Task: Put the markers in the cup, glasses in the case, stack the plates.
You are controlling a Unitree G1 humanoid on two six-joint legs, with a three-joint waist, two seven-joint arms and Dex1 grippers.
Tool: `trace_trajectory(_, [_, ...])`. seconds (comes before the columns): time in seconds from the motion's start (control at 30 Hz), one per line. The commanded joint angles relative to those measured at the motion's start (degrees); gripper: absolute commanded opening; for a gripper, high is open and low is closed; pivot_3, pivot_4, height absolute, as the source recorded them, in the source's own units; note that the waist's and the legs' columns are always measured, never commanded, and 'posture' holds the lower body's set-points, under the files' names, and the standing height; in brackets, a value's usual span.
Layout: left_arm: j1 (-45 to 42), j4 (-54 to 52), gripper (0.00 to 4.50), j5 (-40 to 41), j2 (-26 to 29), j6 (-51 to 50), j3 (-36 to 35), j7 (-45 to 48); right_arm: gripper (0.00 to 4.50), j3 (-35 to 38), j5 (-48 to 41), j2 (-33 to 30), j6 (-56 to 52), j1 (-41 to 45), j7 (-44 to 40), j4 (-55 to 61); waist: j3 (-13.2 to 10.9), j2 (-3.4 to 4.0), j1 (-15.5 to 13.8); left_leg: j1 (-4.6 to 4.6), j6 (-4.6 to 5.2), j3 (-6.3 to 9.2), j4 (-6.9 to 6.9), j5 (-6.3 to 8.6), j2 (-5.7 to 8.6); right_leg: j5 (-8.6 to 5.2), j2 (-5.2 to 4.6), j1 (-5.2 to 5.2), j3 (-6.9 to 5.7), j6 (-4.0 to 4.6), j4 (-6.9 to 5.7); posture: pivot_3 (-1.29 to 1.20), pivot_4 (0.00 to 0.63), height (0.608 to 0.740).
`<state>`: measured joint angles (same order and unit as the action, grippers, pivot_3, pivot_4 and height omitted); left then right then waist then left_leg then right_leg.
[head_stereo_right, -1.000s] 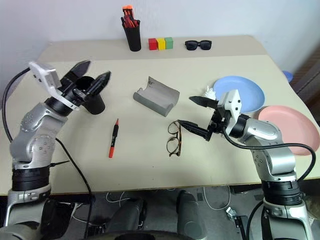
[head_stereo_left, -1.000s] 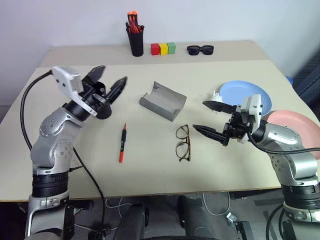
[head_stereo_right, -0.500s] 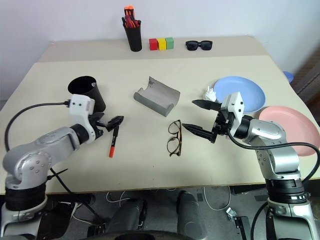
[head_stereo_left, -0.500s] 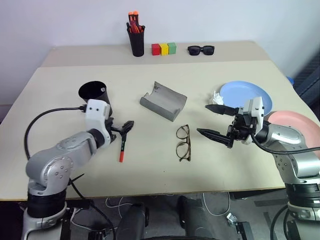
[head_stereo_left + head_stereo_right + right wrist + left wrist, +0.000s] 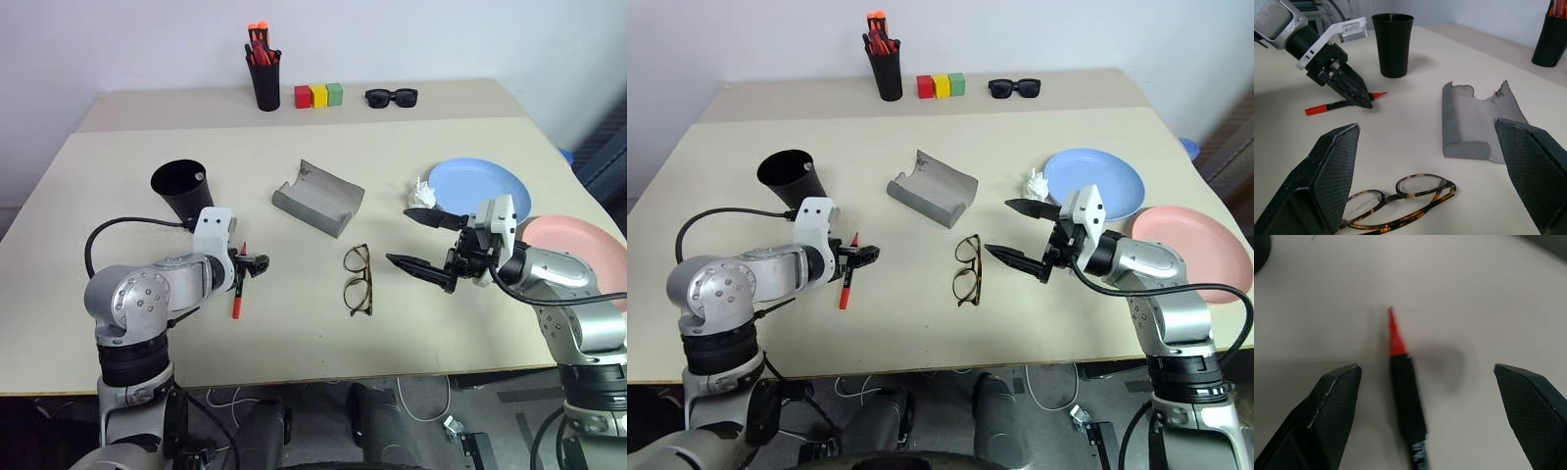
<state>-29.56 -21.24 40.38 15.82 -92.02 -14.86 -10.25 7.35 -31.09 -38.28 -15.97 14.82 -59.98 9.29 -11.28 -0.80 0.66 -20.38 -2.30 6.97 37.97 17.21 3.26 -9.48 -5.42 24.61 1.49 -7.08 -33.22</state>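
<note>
The marker has the left gripper's fingers on either side of its black section (image 5: 1406, 394), below the red tip, so the left gripper should close. Closing now would hold the marker.
A slim red marker (image 5: 237, 292) with a black section lies on the table in front of the black cup (image 5: 180, 187). My left gripper (image 5: 248, 264) is down at the marker's far end and open. In the left wrist view its fingers (image 5: 1334, 396) stand on either side of the marker (image 5: 1406, 396), apart from it. The dark-rimmed glasses (image 5: 359, 280) lie folded at the table's middle, with the grey case (image 5: 318, 197) lying open just behind them. My right gripper (image 5: 400, 236) hovers open to the right of the glasses. A light blue plate (image 5: 480, 186) and a pink plate (image 5: 578, 250) sit side by side at the right.
A narrow black pot of orange-red pens (image 5: 265, 73), three coloured blocks (image 5: 319, 95) and black sunglasses (image 5: 392, 97) line the table's far edge. A small white crumpled thing (image 5: 421, 186) lies by the blue plate. A black cable (image 5: 127, 223) loops off my left arm.
My left gripper came down from beside the cup to the marker and tipped downward, staying open. The right gripper has kept its place.
</note>
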Motion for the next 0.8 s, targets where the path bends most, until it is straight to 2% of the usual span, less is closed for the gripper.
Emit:
trace_trajectory(0.03, [-0.81, 0.16, 3.93, -1.31, -0.50, -0.48, -0.59, 1.40, 4.50, 1.60, -0.36, -0.40, 0.89, -0.13, 0.57, 2.43, 0.00, 0.00, 0.00, 0.00, -0.01, 0.00, 0.00, 0.00, 0.00, 0.00, 0.00, 0.00, 0.00, 0.00, 0.00, 0.00, 0.150, 0.740])
trace_trajectory(0.07, [-0.61, 0.12, 3.60, -1.55, -0.61, -0.48, -0.34, 1.65, 4.50, 1.66, -0.39, -0.44, 0.83, -0.14, 0.68, 2.52, 0.00, 0.00, 0.01, 0.00, -0.01, 0.00, 0.00, 0.00, 0.00, 0.00, 0.00, 0.00, 0.00, 0.00, 0.00, 0.00, 0.150, 0.740])
trace_trajectory(0.13, [-0.41, -0.04, 2.64, -2.15, -1.07, -0.48, -0.28, 1.75, 4.50, 1.65, -0.27, -0.52, 0.94, -0.05, 0.83, 2.46, 0.00, 0.00, 0.01, 0.00, -0.01, 0.00, 0.00, 0.00, 0.00, 0.00, 0.00, 0.00, 0.00, 0.00, 0.00, 0.00, 0.150, 0.740])
trace_trajectory(0.3, [-0.37, -0.76, 0.04, -2.51, -0.68, -0.48, 0.12, 2.93, 4.50, 1.64, -0.11, -0.64, 1.09, 0.17, 1.08, 2.24, 0.00, 0.00, 0.01, 0.00, -0.01, 0.00, 0.00, 0.00, 0.00, 0.00, -0.01, 0.00, 0.00, 0.00, 0.01, 0.00, 0.150, 0.740])
trace_trajectory(0.37, [-1.36, -1.48, 0.01, -3.27, -0.26, -0.25, 0.24, 4.64, 4.50, 1.63, -0.18, -0.67, 1.07, 0.23, 1.02, 2.09, 0.00, 0.00, 0.02, 0.00, -0.01, 0.00, 0.00, 0.00, 0.00, 0.00, -0.01, 0.00, 0.00, 0.00, 0.01, 0.00, 0.150, 0.740])
trace_trajectory(0.47, [-4.46, -1.55, 0.01, -4.20, 0.33, 9.37, 0.67, 8.38, 4.50, 1.19, -0.55, -1.29, -0.11, 0.05, 0.29, 2.10, -0.01, -0.02, -0.12, -0.02, -0.02, 0.00, 0.00, -0.01, 0.00, 0.00, -0.01, 0.00, 0.00, 0.00, 0.01, 0.00, 0.150, 0.740])
trace_trajectory(0.57, [-7.11, -0.23, 0.01, -7.86, 1.83, 26.09, 2.62, 14.73, 4.50, 1.21, -1.44, -1.85, -1.31, -0.12, -0.57, 2.12, -0.02, -0.04, -0.15, -0.05, -0.06, -0.01, 0.01, -0.03, 0.01, 0.00, -0.02, 0.00, 0.00, 0.01, 0.05, 0.00, 0.150, 0.740])
trace_trajectory(0.63, [-9.20, 1.64, 0.01, -11.96, 2.32, 41.96, 3.49, 19.56, 4.50, 1.61, -2.23, -1.66, -1.83, 0.28, -0.64, 2.13, -0.02, -0.04, -0.13, -0.04, -0.07, -0.02, 0.00, -0.03, 0.01, 0.00, -0.02, 0.00, 0.00, 0.01, 0.07, 0.00, 0.150, 0.740])
trace_trajectory(0.73, [-12.68, 5.12, 0.01, -14.38, 2.46, 55.83, 2.30, 23.30, 4.50, 1.81, -2.77, -1.25, -2.20, 1.00, -0.24, 2.11, -0.02, -0.03, -0.03, -0.05, -0.08, -0.05, -0.02, -0.03, 0.00, 0.01, -0.03, 0.01, 0.00, 0.02, 0.12, 0.00, 0.150, 0.740])
trace_trajectory(0.8, [-14.09, 8.59, 0.01, -17.94, 4.47, 65.93, 1.57, 25.35, 4.50, 1.62, -2.49, -1.01, -2.08, 1.29, 0.12, 2.08, -0.02, -0.02, -0.03, -0.05, -0.08, -0.06, -0.02, -0.02, 0.00, 0.01, -0.03, 0.01, 0.01, 0.01, 0.13, 0.00, 0.150, 0.740])
